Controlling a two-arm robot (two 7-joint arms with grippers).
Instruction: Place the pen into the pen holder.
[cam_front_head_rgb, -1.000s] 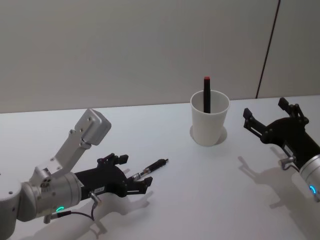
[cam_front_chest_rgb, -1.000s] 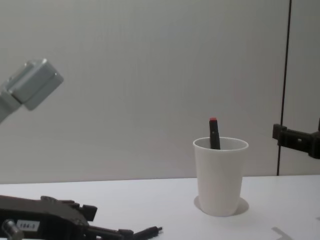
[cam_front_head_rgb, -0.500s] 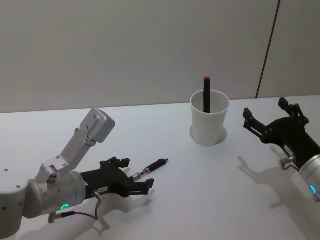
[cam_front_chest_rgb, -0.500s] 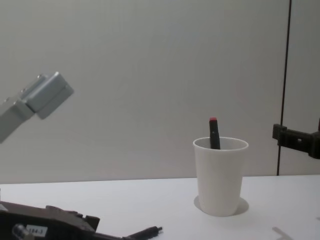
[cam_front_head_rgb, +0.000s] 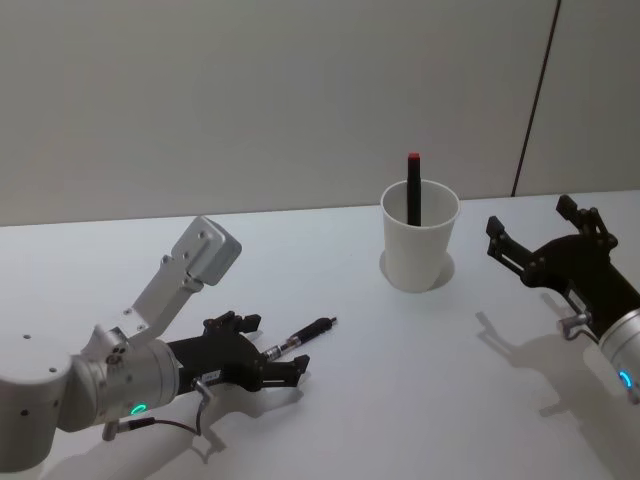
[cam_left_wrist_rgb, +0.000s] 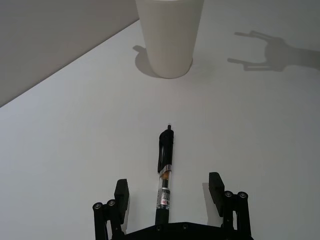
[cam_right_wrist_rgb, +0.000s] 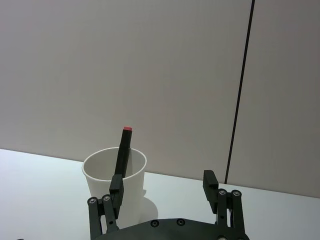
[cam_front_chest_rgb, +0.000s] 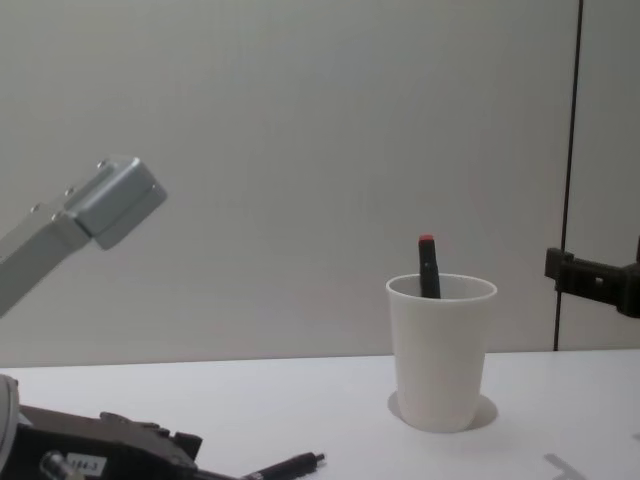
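Note:
I will grab the pen with my left gripper by its clear middle body, because its black clip end reaches far out.
A black pen lies flat on the white table, its clicker end toward the pen holder. My left gripper is low over the pen's tip end, open, one finger on each side; the left wrist view shows the pen lying between the fingers. The pen holder is a white paper cup standing at the back, with a black, red-capped pen upright inside it. My right gripper hovers open to the right of the cup, facing it.
The table is bare between the pen and the cup. A grey wall runs behind the table. The left arm's silver link rises at the left of the chest view.
The left arm's upper link has moved down and to the right, and the gripper has sunk a little over the pen. Pen, cup and right gripper have not moved.

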